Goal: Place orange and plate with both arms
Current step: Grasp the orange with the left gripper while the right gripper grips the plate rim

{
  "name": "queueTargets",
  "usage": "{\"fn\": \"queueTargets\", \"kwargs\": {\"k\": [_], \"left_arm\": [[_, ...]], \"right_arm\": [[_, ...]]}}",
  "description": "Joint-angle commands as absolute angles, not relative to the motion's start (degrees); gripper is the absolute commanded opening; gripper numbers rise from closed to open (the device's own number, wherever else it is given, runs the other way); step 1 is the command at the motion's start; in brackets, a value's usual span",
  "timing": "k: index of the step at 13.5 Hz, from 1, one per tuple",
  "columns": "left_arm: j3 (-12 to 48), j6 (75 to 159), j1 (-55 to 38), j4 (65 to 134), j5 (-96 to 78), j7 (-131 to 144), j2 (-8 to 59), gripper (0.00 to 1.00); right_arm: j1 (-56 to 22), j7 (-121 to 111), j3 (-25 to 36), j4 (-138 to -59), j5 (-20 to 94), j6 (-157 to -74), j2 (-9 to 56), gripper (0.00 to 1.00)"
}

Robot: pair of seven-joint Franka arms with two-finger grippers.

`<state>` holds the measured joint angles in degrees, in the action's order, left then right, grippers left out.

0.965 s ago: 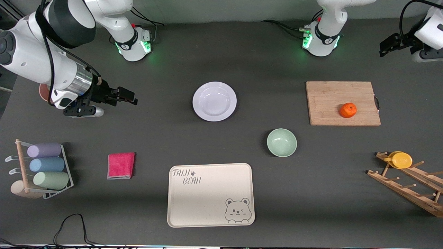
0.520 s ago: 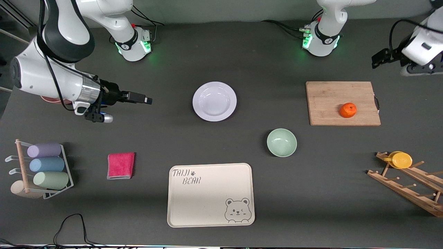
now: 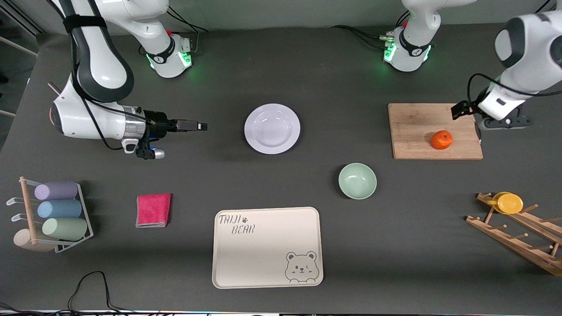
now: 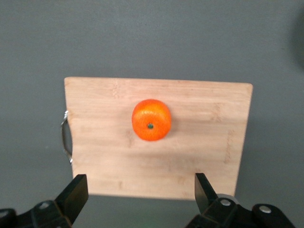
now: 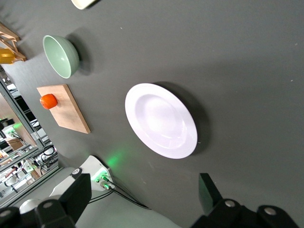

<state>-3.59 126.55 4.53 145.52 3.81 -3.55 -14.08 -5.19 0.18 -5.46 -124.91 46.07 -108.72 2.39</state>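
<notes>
The orange has round sides, and my left gripper should grab it there next. Then it can place the orange with the plate.
The orange lies on a wooden cutting board toward the left arm's end of the table. My left gripper hangs open and empty over the board's edge beside the orange. In the left wrist view the orange sits on the board ahead of the open gripper. The white plate lies mid-table. My right gripper is open and empty, high, a short way from the plate toward the right arm's end. The plate shows ahead of the open right gripper.
A pale-green bowl stands nearer the camera than the plate. A cream bear tray lies near the front edge. A pink cloth, a rack of cups and a wooden rack with a yellow cup lie around.
The right gripper has swung down and toward the plate. The left gripper has come in from the table's end to the cutting board beside the orange.
</notes>
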Motion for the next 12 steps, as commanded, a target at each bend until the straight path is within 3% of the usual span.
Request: {"fn": "queueTargets", "kwargs": {"k": [1, 12], "left_arm": [[-3.43, 134.62, 5.62, 150.28, 4.22, -4.39, -12.14, 1.00], [-3.25, 151.43, 5.54, 152.93, 3.60, -3.96, 2.54, 1.00]], "right_arm": [[-5.19, -4.11, -5.27, -126.91, 47.72, -109.34, 2.72, 1.00], [-5.45, -38.75, -4.92, -133.24, 67.40, -115.30, 19.15, 1.00]]}}
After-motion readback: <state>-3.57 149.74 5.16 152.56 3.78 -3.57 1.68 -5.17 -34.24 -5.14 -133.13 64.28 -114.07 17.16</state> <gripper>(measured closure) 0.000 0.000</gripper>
